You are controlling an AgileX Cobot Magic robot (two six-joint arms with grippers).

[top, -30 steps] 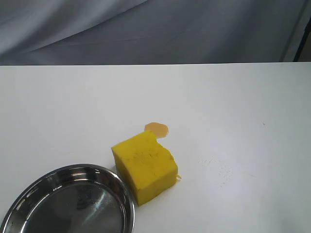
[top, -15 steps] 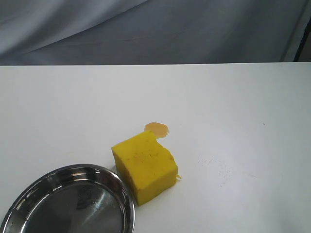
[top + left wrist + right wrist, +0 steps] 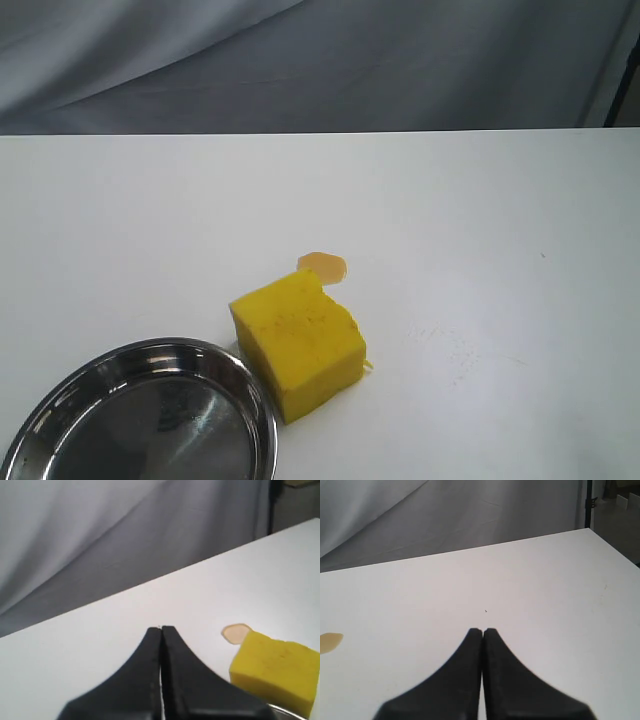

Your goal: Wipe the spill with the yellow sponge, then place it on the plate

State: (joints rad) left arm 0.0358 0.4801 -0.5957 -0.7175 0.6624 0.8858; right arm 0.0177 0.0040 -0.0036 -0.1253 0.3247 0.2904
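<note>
My left gripper grabs the yellow sponge by its thick middle (image 3: 300, 341) next, to wipe up the small amber spill (image 3: 322, 266).
The yellow sponge (image 3: 299, 340) rests on the white table, its far corner touching the small amber spill (image 3: 322, 266). The steel plate (image 3: 140, 415) lies just left of the sponge at the near edge. Neither arm shows in the exterior view. In the left wrist view my left gripper (image 3: 161, 628) is shut and empty, above the table, with the sponge (image 3: 275, 670) and spill (image 3: 235, 633) off to one side. My right gripper (image 3: 482, 630) is also shut and empty over bare table, with the spill (image 3: 330, 642) at that picture's edge.
A grey cloth backdrop (image 3: 320, 60) hangs behind the table's far edge. Faint specks (image 3: 450, 345) mark the table right of the sponge. A dark pole (image 3: 622, 90) stands at the far right.
</note>
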